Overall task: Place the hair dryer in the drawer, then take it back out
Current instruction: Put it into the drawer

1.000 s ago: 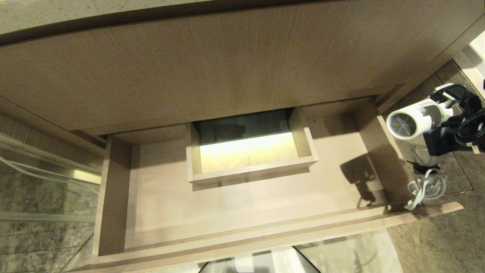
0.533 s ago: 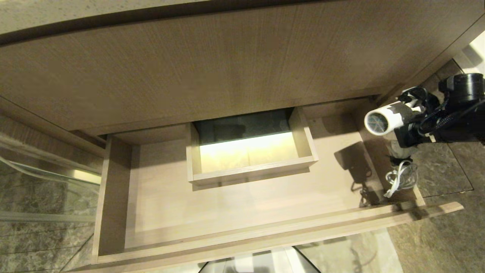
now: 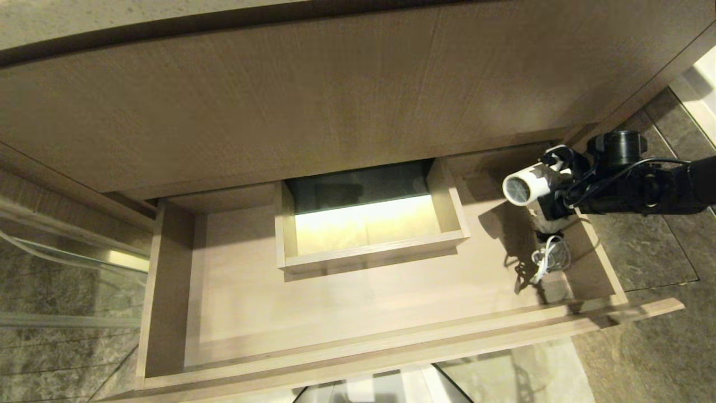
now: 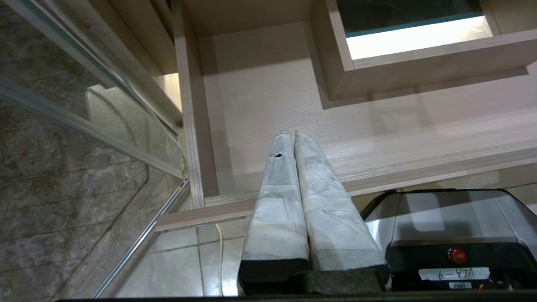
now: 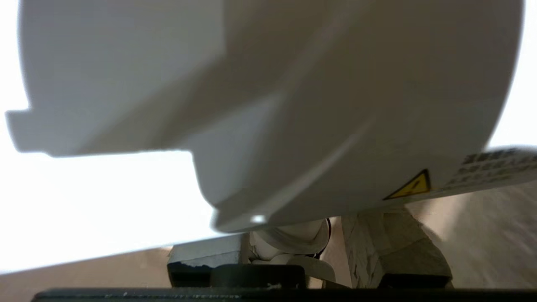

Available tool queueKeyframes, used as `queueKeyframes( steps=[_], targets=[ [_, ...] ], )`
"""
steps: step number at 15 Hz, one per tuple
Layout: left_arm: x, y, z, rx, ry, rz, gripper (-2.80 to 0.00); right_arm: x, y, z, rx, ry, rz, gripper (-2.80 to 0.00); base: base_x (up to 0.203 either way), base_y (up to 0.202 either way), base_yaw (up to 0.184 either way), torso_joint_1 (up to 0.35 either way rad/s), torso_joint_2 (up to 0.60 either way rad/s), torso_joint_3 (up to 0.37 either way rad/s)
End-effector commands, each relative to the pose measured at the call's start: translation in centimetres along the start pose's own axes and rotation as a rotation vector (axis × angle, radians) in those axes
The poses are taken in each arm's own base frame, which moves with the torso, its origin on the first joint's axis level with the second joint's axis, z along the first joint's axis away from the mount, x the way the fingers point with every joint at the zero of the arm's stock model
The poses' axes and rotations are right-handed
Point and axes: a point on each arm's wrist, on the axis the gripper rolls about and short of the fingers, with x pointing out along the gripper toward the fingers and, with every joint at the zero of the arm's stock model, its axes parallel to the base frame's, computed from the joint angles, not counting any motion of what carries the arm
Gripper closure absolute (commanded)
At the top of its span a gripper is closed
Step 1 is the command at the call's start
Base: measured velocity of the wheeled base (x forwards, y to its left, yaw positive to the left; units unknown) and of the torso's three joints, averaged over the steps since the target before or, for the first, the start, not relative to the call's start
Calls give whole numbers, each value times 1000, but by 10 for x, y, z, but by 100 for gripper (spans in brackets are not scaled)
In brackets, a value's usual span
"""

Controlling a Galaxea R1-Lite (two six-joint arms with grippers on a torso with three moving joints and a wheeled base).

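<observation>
The hair dryer's white body (image 3: pixel 527 184) hangs above the drawer's bottom in the head view, so it's too early to let go. My right gripper needs to keep holding the hair dryer for now and lower it about 6 cm first, then open.
The small white hair dryer (image 3: pixel 526 186) hangs over the right end of the open drawer (image 3: pixel 363 350), its grey front outlet facing left. My right gripper (image 3: pixel 552 210) is shut on its handle, reaching in from the right. The bundled white cord (image 3: pixel 551 260) dangles below it, just above the drawer floor near the right wall. In the right wrist view the hair dryer barrel (image 5: pixel 268 105) fills most of the picture, and the right gripper (image 5: pixel 293 247) clamps the handle below it. My left gripper (image 4: pixel 289 136) is shut and empty, parked in front of the drawer's left part.
A box-shaped cut-out (image 3: pixel 369 224) stands in the drawer's back middle. A tall wood-grain panel (image 3: pixel 335 101) rises behind the drawer. Marble floor (image 3: pixel 660 252) lies to the right and a glass panel (image 3: pixel 56 268) to the left. The robot's base (image 4: pixel 453 235) sits below the drawer front.
My right arm has carried the hair dryer leftward and lower, from outside the drawer's right wall to over its right end. The cord bundle now hangs inside the drawer.
</observation>
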Motion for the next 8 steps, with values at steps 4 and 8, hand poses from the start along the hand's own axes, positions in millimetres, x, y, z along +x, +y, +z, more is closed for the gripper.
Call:
queueKeyframes(
  steps=[4, 8],
  targets=[
    [0, 0, 0, 0, 1, 0, 0, 71, 6, -39, -16, 61, 29, 0, 0, 0, 0, 0, 0, 0],
    [0, 0, 0, 0, 1, 0, 0, 84, 1, -31, -28, -24, -8, -280, 0, 0, 0, 0, 0, 0]
  ],
)
